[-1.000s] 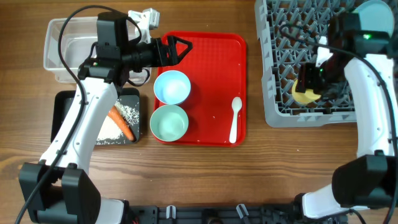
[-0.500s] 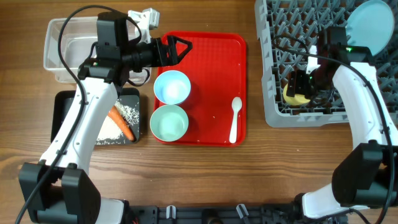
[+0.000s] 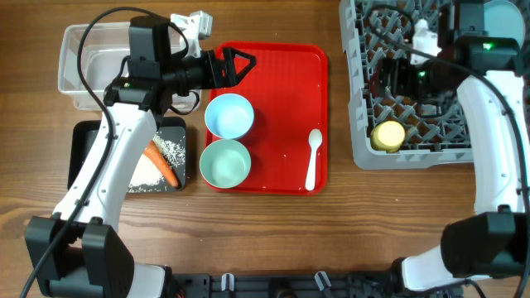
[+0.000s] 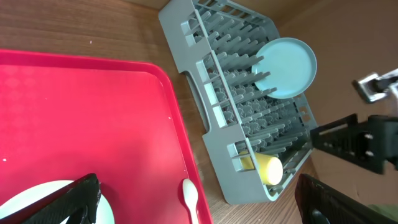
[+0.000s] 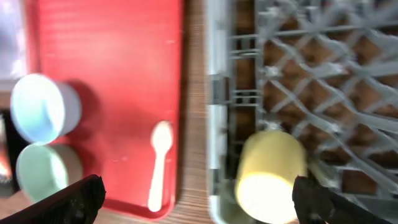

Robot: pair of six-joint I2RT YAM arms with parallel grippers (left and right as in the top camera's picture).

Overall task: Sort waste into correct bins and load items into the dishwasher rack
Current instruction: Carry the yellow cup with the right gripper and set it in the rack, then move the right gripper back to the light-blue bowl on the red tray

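The bowl's body should stay free to load between the dishwasher rack's wires, so my right gripper should next pinch the light blue bowl (image 3: 228, 115) by its rim.
The yellow cup (image 3: 387, 135) lies on its side in the front left corner of the grey dishwasher rack (image 3: 361, 99); it also shows in the right wrist view (image 5: 270, 174). My right gripper (image 3: 391, 79) is open and empty above the rack, behind the cup. The light blue plate (image 3: 505, 16) stands in the rack's far right corner. My left gripper (image 3: 236, 64) is open and empty over the far left of the red tray (image 3: 281, 74). On that tray are the light blue bowl (image 3: 228, 115), the mint green bowl (image 3: 225, 162) and the white spoon (image 3: 313, 157).
The clear tub (image 3: 87, 62) stands at the far left. In front of it is the black tray (image 3: 81, 157), holding the carrot (image 3: 162, 164) and rice (image 3: 153, 170). The left arm reaches over both bins.
My right gripper has let go of the yellow cup, which now lies in the rack, and has drawn back toward the far side. The left arm has not moved.
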